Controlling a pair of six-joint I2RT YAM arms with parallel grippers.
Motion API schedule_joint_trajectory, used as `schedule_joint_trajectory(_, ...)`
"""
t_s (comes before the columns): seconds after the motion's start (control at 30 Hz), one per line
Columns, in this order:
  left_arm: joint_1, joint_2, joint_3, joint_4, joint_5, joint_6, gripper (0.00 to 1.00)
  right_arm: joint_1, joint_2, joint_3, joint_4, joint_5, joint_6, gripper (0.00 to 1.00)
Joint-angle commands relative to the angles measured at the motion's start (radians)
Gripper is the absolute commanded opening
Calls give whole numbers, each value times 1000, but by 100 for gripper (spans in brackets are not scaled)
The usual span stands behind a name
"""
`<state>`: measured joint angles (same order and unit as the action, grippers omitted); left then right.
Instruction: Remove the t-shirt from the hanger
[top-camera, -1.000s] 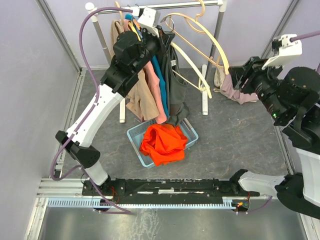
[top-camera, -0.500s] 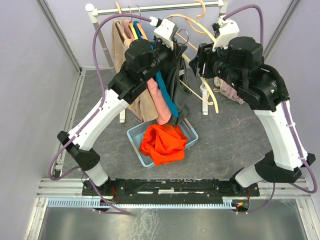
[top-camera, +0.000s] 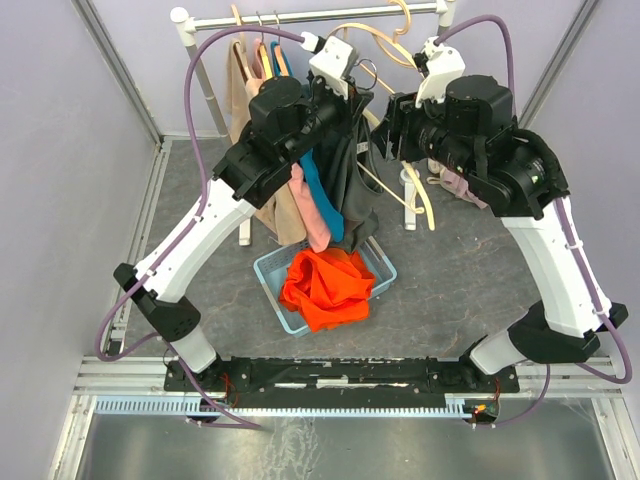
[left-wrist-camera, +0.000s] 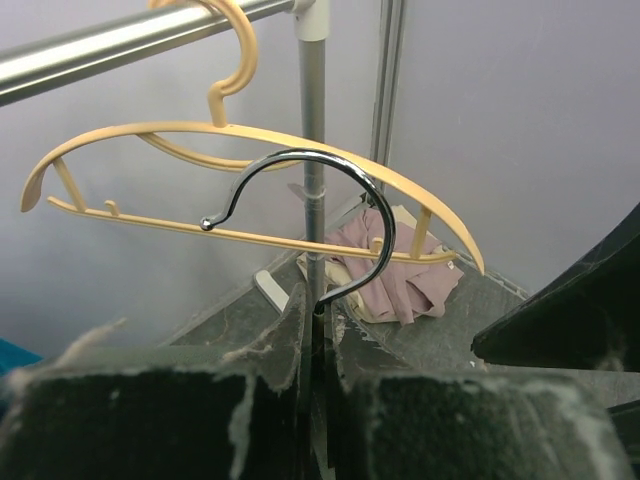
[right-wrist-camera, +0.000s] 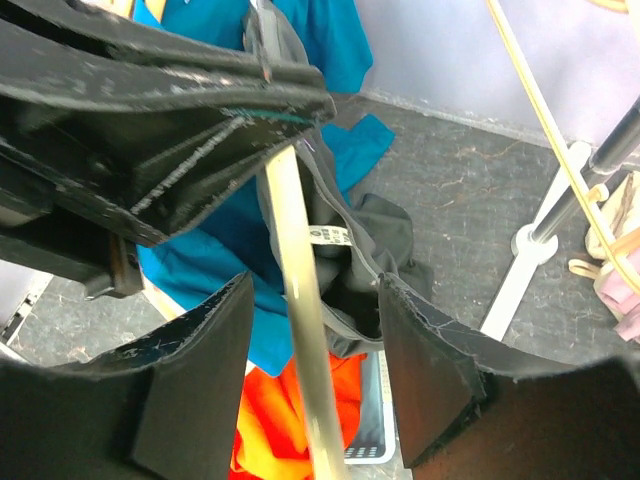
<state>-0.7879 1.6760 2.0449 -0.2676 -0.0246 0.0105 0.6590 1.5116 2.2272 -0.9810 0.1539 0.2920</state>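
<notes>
The t-shirt (top-camera: 352, 190) should be able to slide off, so next I should grab the hanger's bare cream arm with my right gripper, away from hook and collar.
My left gripper (top-camera: 343, 88) is shut on the stem of the hanger's metal hook (left-wrist-camera: 335, 175), held away from the rail (top-camera: 320, 14). A dark grey t-shirt (top-camera: 352, 190) hangs from this hanger. In the right wrist view the hanger's cream arm (right-wrist-camera: 298, 290) runs down from the left gripper, with the t-shirt (right-wrist-camera: 375, 240) draped behind it. My right gripper (right-wrist-camera: 315, 370) is open. Its fingers (right-wrist-camera: 200, 370) stand either side of the cream arm and the t-shirt's collar without closing on them. From above, the right gripper (top-camera: 384, 125) sits just right of the t-shirt's shoulder.
A blue shirt (top-camera: 318, 185), a pink one (top-camera: 312, 218) and tan garments (top-camera: 240, 80) hang close on the left. Below stands a pale basket (top-camera: 268, 272) holding an orange garment (top-camera: 325, 285). Empty cream hangers (top-camera: 400, 50) hang on the rail; a pink garment (top-camera: 462, 186) lies by the rack's right post (top-camera: 412, 190).
The right arm has swung in from the far right to the rack and now straddles the hanger's arm. The left gripper carried the hooked hanger rightwards, off the rail.
</notes>
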Motion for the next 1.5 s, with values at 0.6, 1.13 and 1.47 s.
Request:
schedule_joint_trajectory(0.6,-18,-9,70,-26,43,-38,3,1,-1,-7,23,-25,3,35)
schedule_joint_trajectory(1.13,-48,31,144,-67,-6,-37,3,2,11,13,-3,-11,-27,38)
schedule_joint_trajectory(1.47,-48,36,149,-71,-23,-59,16,2,-22,-10,22,25,-38,1)
